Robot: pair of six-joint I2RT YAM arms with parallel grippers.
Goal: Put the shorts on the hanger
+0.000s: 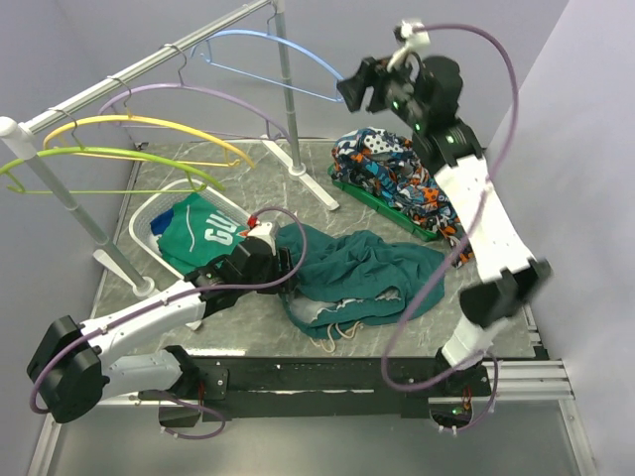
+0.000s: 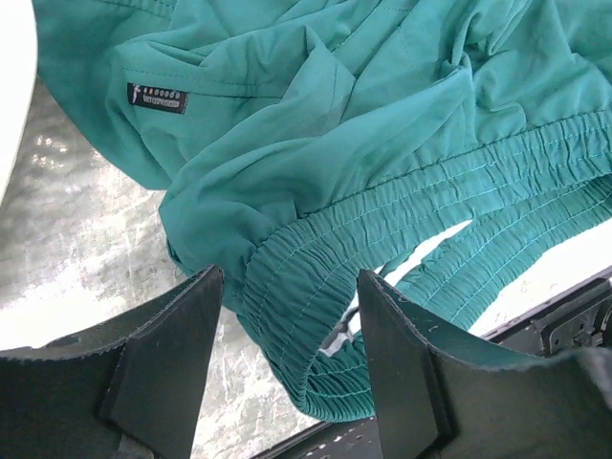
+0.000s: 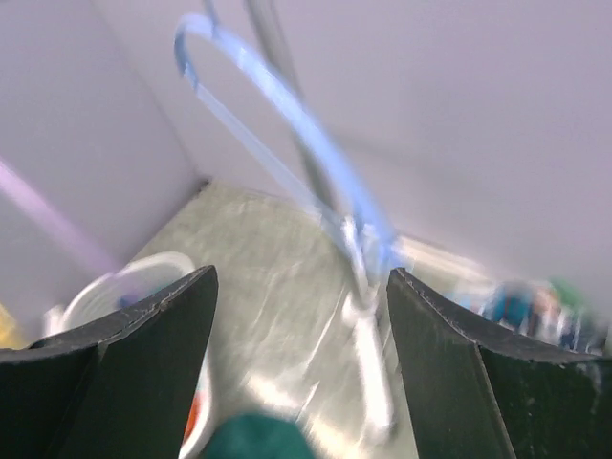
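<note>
The light-blue hanger (image 1: pixel 268 45) needs to be grabbed with my right gripper by its curved arm near the closer end (image 1: pixel 329 69), so the opposite end stays free for the waistband of the shorts.
The dark teal shorts (image 1: pixel 367 273) lie crumpled mid-table, with the pale drawstring (image 1: pixel 332 337) at their near edge. My left gripper (image 1: pixel 285 260) is at their left edge. In the left wrist view it (image 2: pixel 292 316) is open, its jaws standing either side of the elastic waistband of the shorts (image 2: pixel 335 143). The light-blue hanger (image 1: pixel 268 45) hangs on the rail at the back. My right gripper (image 1: pixel 357 89) is raised by the hanger's right end, open and empty. In the blurred right wrist view the hanger (image 3: pixel 277 96) is just ahead of the gripper (image 3: pixel 301 316).
A white basket (image 1: pixel 149 213) holds a green garment with white lettering (image 1: pixel 203 233). A green tray (image 1: pixel 342 183) holds patterned clothes (image 1: pixel 397 174). Purple (image 1: pixel 198 94), yellow (image 1: pixel 149 124) and green (image 1: pixel 99 156) hangers hang on the rail. A rack post (image 1: pixel 288 99) stands behind.
</note>
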